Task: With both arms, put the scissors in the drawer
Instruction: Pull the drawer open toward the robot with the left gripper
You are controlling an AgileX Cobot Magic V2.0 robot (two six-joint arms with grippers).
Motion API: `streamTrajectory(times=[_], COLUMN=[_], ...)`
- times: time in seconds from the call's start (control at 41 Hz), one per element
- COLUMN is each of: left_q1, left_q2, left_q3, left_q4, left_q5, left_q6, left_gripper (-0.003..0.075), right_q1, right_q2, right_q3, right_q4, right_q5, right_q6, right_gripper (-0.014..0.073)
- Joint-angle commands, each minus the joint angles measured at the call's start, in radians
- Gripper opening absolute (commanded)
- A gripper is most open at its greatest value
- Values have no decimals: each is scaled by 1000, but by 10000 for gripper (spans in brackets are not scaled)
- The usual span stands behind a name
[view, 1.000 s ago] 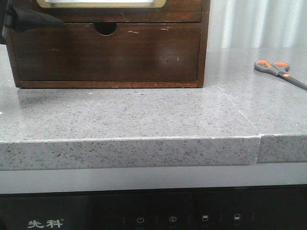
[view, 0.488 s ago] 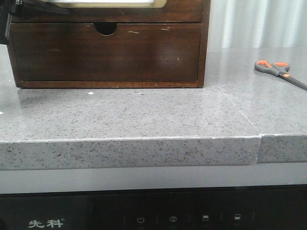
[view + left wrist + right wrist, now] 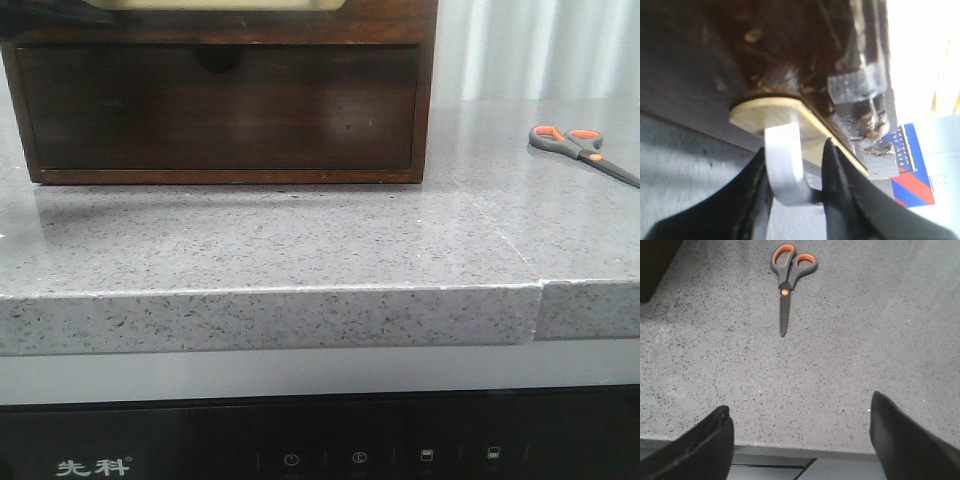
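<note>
The upper drawer's front is nearly flush, so it's too early to let go. My left gripper must keep holding the pale handle and pull it about 10 cm back toward my base first, until the drawer sticks out.
The scissors [image 3: 580,145] lie flat on the grey stone counter at the far right, apart from everything; in the right wrist view the scissors [image 3: 788,275] point their blades toward my gripper. My right gripper [image 3: 800,405] hangs open over the counter's front edge, well short of them. The drawer [image 3: 380,22] is the upper one of the brown cabinet, its pale plate [image 3: 220,4] cut off by the frame's top. In the left wrist view my left gripper [image 3: 796,147] is shut on the drawer's pale hooked handle [image 3: 785,165], which juts from a plain pale plate [image 3: 765,112] with rounded ends.
Below it sits the plain drawer [image 3: 215,110] with a half-round notch, now in shadow. The counter ends at a front edge [image 3: 270,292], with a seam [image 3: 541,295] to the right. A blue and red box [image 3: 912,172] shows beyond the cabinet.
The upper drawer has not yet slid far forward toward the camera, and its front is still nearly flush with the cabinet. My left gripper is still partly in the front view, at the top left. The scissors have not moved.
</note>
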Motion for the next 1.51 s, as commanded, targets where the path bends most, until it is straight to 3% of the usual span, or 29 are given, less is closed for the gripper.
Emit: streamTrajectory(times=[0.0, 0.268, 0.488, 0.707, 0.78, 1.244, 1.366, 1.488], left_q1=[-2, -2, -2, -2, -2, -2, -2, -2], left_q2=[-154, -365, -413, -403, -403, -453, -505, -567], left_q3=[48, 252, 288, 288, 288, 374, 359, 283], left_q4=[-47, -47, -45, -35, -20, 168, 288, 539], left_q5=[129, 158, 151, 146, 146, 118, 118, 123], left_q6=[93, 93, 93, 91, 89, 53, 24, -139], left_gripper=[116, 116, 146, 456, 507, 513, 512, 512], right_q1=[1, 1, 1, 1, 1, 1, 1, 1], right_q2=[6, 6, 6, 6, 6, 6, 6, 6], right_q3=[-26, -26, -26, -26, -26, -26, -26, -26], right_q4=[-20, -20, -20, -20, -20, -20, -20, -20], right_q5=[-57, -57, -57, -57, -57, -57, -57, -57], right_q6=[-7, -7, -7, -7, -7, -7, -7, -7], right_gripper=[581, 581, 581, 581, 581, 581, 581, 581])
